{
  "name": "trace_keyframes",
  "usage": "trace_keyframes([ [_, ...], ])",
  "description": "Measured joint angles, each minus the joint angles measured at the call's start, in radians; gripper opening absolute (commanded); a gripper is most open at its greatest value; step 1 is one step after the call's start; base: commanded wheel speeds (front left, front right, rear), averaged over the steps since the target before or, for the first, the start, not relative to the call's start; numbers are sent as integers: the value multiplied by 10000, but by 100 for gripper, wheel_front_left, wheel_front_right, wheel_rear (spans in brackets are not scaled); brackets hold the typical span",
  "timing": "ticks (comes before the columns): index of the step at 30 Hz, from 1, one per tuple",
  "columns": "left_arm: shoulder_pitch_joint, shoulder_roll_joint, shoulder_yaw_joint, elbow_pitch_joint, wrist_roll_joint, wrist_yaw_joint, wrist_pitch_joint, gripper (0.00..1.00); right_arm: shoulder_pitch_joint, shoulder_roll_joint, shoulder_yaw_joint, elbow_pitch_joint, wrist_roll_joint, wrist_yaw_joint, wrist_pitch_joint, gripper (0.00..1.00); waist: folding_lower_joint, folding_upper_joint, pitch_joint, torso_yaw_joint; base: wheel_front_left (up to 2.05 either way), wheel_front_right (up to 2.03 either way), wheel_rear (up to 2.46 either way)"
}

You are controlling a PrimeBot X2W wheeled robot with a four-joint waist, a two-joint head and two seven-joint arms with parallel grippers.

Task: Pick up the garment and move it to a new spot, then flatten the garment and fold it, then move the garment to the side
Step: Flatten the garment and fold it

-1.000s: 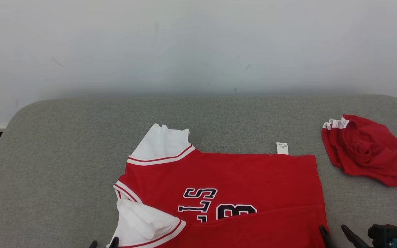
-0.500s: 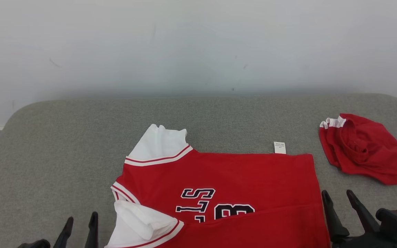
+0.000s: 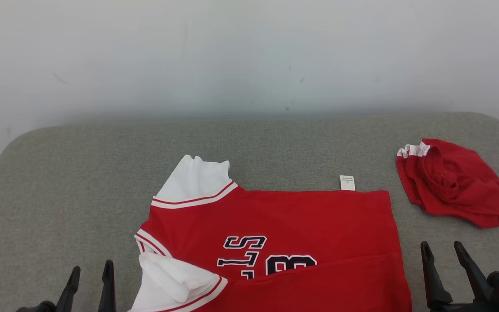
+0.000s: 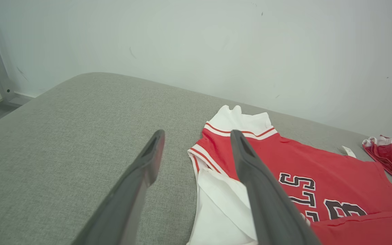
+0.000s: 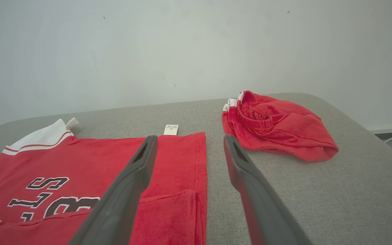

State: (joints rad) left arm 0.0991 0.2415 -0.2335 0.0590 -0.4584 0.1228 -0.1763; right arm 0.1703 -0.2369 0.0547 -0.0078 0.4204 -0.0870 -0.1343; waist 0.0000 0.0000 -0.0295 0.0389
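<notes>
My left gripper is to pick up the far white sleeve next by its rippled hem [image 3: 192, 159], because small folds stand up there while the red body [image 3: 305, 221] lies flat.
The garment [image 3: 275, 229] is a red jersey with white sleeves and black lettering, lying flat on the grey table [image 3: 80, 182] with its near edge folded up over the lettering. It also lies in the left wrist view [image 4: 318, 177] and the right wrist view [image 5: 80, 173]. A white label [image 3: 347, 182] sticks out at its far edge. My left gripper [image 3: 90, 273] stands open at the lower left, just left of the near white sleeve [image 3: 171, 284], holding nothing. My right gripper [image 3: 444, 253] stands open at the lower right, just right of the jersey's hem, holding nothing.
A crumpled pair of red shorts [image 3: 451, 182] with a white-striped edge lies at the table's right, also in the right wrist view [image 5: 277, 126]. A pale wall [image 3: 249, 56] rises behind the table. The table's rounded corners drop off at far left and far right.
Both grippers have risen into the head view and drawn away from the jersey's sides, staying open. The head camera has shifted slightly; the jersey lies as before.
</notes>
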Motion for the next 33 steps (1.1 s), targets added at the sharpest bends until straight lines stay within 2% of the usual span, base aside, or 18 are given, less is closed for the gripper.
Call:
trace_keyframes([
  [7,-59,-84,-13,-17,69,0,150,100,-18,13,25,23,-17,-23,40,100,-1,0,93,92,0,0,0],
  [12,-884,-73,-140,320,84,-13,399,100,-901,-17,71,407,-54,-27,385,100,0,0,223,141,0,0,0],
  [24,-3065,-77,-462,1519,-267,-945,1262,100,-2443,-29,339,1467,-119,-79,1175,100,1,0,896,138,0,0,0],
  [33,-5243,69,-709,2947,-261,-1687,1965,100,-4285,-15,631,2426,-205,-98,1812,100,2,1,1881,52,0,0,0],
])
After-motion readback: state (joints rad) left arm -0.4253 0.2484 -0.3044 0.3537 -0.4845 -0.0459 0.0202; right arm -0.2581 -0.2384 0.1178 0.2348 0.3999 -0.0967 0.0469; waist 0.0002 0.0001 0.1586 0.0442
